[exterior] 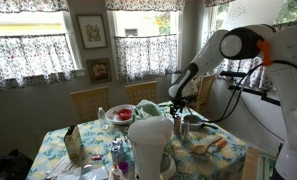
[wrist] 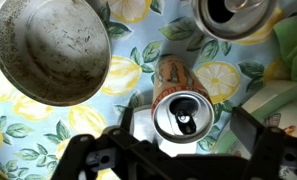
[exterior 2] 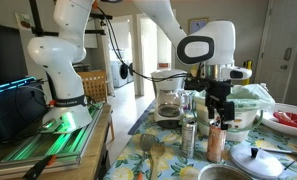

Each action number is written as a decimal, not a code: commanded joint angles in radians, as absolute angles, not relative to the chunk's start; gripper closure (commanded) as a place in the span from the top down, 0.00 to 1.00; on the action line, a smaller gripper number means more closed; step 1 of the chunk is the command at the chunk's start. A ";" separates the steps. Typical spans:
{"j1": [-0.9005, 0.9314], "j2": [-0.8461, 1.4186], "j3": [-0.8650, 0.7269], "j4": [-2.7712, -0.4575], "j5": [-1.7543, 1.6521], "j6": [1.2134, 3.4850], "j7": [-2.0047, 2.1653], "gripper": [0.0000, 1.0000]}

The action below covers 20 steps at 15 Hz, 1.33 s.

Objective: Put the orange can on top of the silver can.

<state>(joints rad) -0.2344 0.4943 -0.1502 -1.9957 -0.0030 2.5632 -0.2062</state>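
Observation:
My fingers are level with the orange can's silver top, on opposite sides of its rim, so my gripper should close.
The orange can (wrist: 175, 78) stands upright on the lemon-print tablecloth, its silver top (wrist: 178, 112) facing the wrist camera. In an exterior view it shows as a brownish-orange cylinder (exterior 2: 216, 146). The silver can (wrist: 233, 14) stands apart from it at the top right edge of the wrist view, and is the slim shiny cylinder (exterior 2: 188, 133) beside it. My gripper (wrist: 185, 135) hangs directly above the orange can, fingers spread with a gap on each side of it, holding nothing. It also shows in both exterior views (exterior 2: 220, 103) (exterior: 180, 101).
A low silvery pan (wrist: 48, 50) lies left of the cans. A big white bucket (exterior: 148, 146), a red bowl in a white bowl, a glass coffee pot (exterior 2: 170, 98) and a pan lid (exterior 2: 256, 160) crowd the table. Green cloth (wrist: 293, 45) lies to the right.

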 commanded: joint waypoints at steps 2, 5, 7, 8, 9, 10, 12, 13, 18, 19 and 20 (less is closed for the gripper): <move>-0.248 0.527 -0.138 -1.964 -0.014 2.573 -0.217 0.67; -0.249 0.531 -0.138 -1.959 -0.013 2.571 -0.216 0.45; -0.248 0.531 -0.138 -1.953 -0.014 2.570 -0.216 0.38; -0.247 0.529 -0.138 -1.954 -0.014 2.571 -0.215 0.38; -0.248 0.526 -0.137 -1.954 -0.014 2.571 -0.216 0.38; -0.247 0.517 -0.138 -1.960 -0.013 2.571 -0.214 0.38; -0.248 0.485 -0.134 -1.980 -0.009 2.571 -0.221 0.38; -0.245 0.465 -0.136 -1.991 -0.011 2.562 -0.217 0.38; -0.235 0.341 -0.142 -2.056 -0.018 2.550 -0.219 0.38; -0.233 0.315 -0.143 -2.069 -0.020 2.547 -0.220 0.38; -0.227 0.285 -0.149 -2.085 -0.030 2.548 -0.214 0.38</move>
